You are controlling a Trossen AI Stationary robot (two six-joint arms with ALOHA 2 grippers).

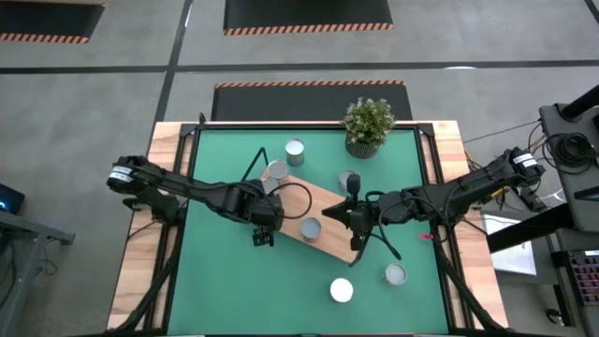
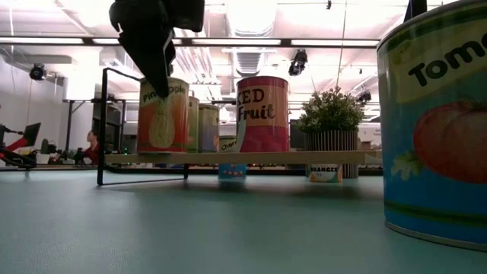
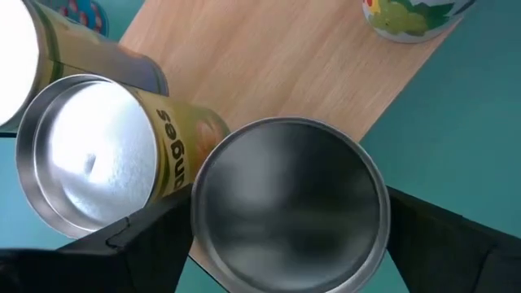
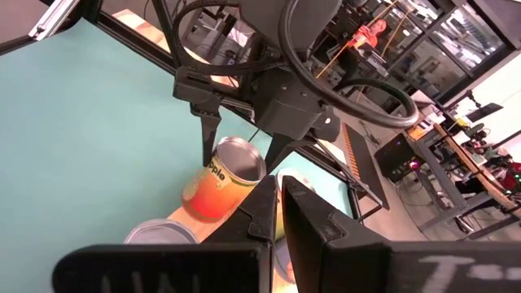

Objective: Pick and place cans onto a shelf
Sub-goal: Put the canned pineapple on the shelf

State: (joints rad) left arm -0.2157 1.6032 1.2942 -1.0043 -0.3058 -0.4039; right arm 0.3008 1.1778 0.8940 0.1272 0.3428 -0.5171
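Observation:
The pineapple can needs to line up with the other cans on the shelf, so my left gripper will next close its fingers and push against the upper part of the can's side.
The shelf is a light-wood board set slantwise above the green mat on wire frames. A pineapple can stands upright on the board near its left end. My left gripper points down over it, one finger on each side of its silver top. Another yellow-labelled can stands close beside it, and a mixed-fruit can stands farther along the board. My right gripper is shut and empty, held level above the board's right part. My left gripper comes at the pineapple can from above, slanting, with a finger beside each side of the can's upper wall. The can stands on its base on the board. Whether the fingers touch its wall, I cannot tell.
A potted plant stands at the mat's far edge. Loose cans stand on the mat at the far side and near the front right. A big tomato can stands close to the low camera. Black wire frames rise at the board's ends.

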